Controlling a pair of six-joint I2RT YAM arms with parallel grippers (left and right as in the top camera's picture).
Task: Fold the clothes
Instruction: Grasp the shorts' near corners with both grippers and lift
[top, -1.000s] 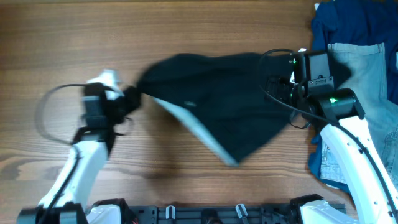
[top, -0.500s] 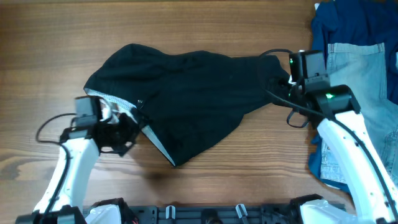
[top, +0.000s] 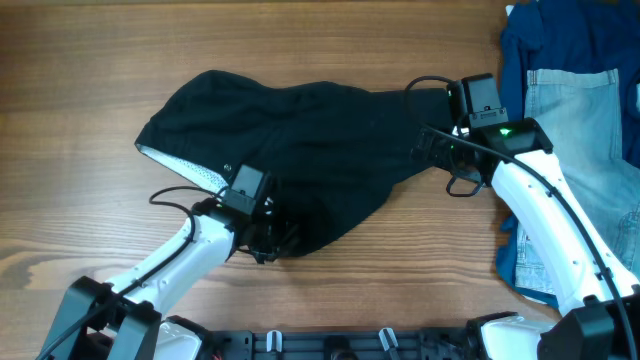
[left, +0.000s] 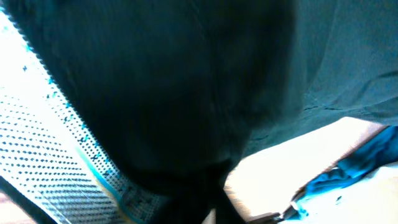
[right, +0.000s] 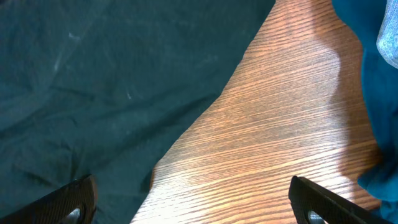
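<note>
The black garment's corner (top: 443, 98) (right: 266, 9) nearest the blue clothes is away from my left gripper, so my right gripper should grip it next. Then I can spread and fold the garment.
A black garment (top: 300, 150) lies spread on the wooden table, with a white mesh lining (top: 185, 170) showing along its left edge. My left gripper (top: 268, 235) is at the garment's front edge, and its jaws are buried in the dark cloth. In the left wrist view the black cloth (left: 186, 81) fills the frame and gathers into the jaws, with the mesh lining (left: 43, 162) at the left. My right gripper (top: 432, 150) is at the garment's right corner. In the right wrist view it (right: 193, 208) is wide open and empty above bare wood, with the garment's edge (right: 112, 81) at its left.
A heap of blue clothes and pale denim (top: 580, 110) lies along the table's right side, behind and beside my right arm. It also shows at the right edge of the right wrist view (right: 379, 93). Bare wood lies to the left and front.
The garment was pulled out to the left and laid flat. My left gripper then moved right from the lined edge to the garment's front edge. My right gripper shifted slightly left.
</note>
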